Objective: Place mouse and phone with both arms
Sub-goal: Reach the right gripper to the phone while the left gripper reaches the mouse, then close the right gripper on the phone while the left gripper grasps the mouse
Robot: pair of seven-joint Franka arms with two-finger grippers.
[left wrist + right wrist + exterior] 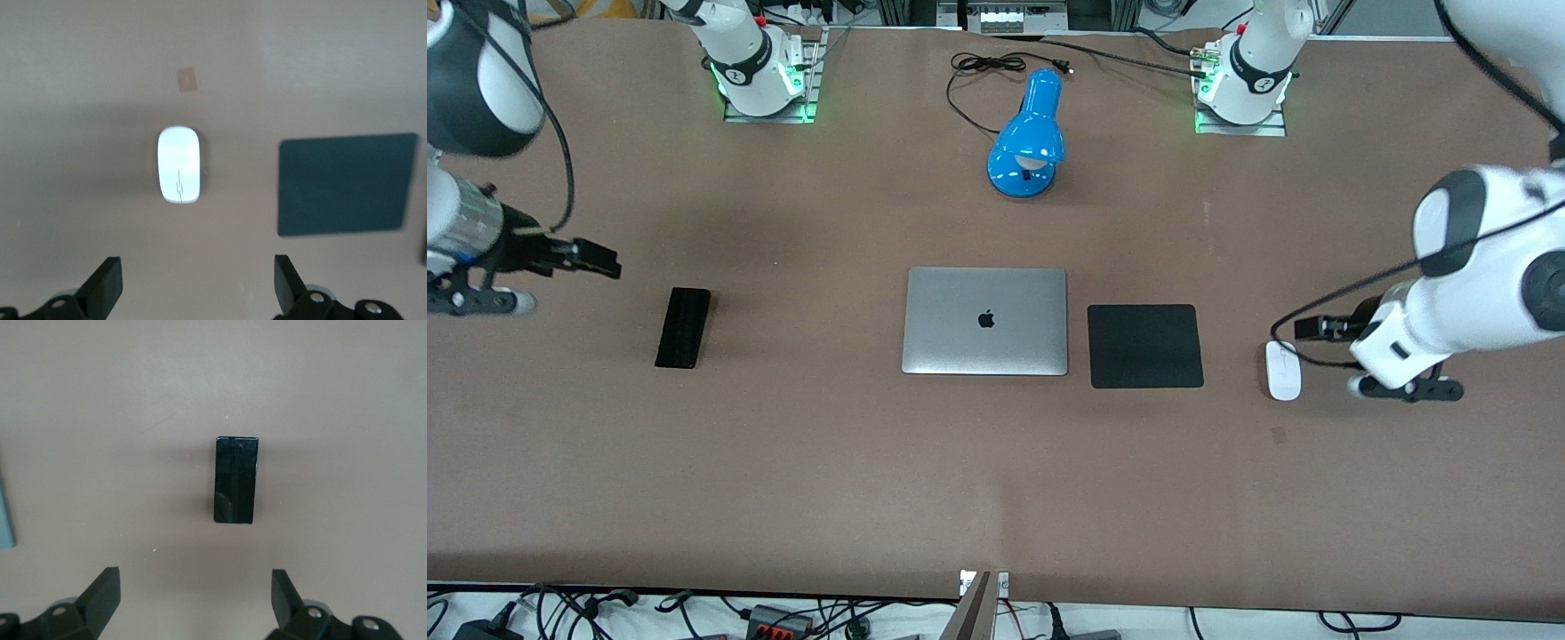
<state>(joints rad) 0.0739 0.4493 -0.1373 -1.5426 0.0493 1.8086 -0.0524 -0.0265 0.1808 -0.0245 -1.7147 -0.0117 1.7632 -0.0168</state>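
The right gripper grabs the black phone (pixel 683 327) by its long side edges next, to place the phone beside the silver laptop (pixel 984 321).
The white oval mouse (pixel 1284 371) lies on the brown table, beside the black square pad (pixel 1145 345) toward the left arm's end. My left gripper (pixel 1312 328) hovers over bare table just beside the mouse, open and empty. In the left wrist view the mouse (pixel 179 165) lies ahead of the spread gripper (pixel 198 287). The black phone (pixel 683 327) lies flat toward the right arm's end. My right gripper (pixel 605 260) hovers over the table beside the phone, open and empty. In the right wrist view the phone (pixel 235 480) lies ahead of the gripper (pixel 195 603).
A closed silver laptop (pixel 985 320) lies mid-table next to the pad, which also shows in the left wrist view (pixel 347 183). A blue desk lamp (pixel 1028 133) with a black cord stands farther from the front camera. A small tape mark (pixel 1279 435) sits nearer than the mouse.
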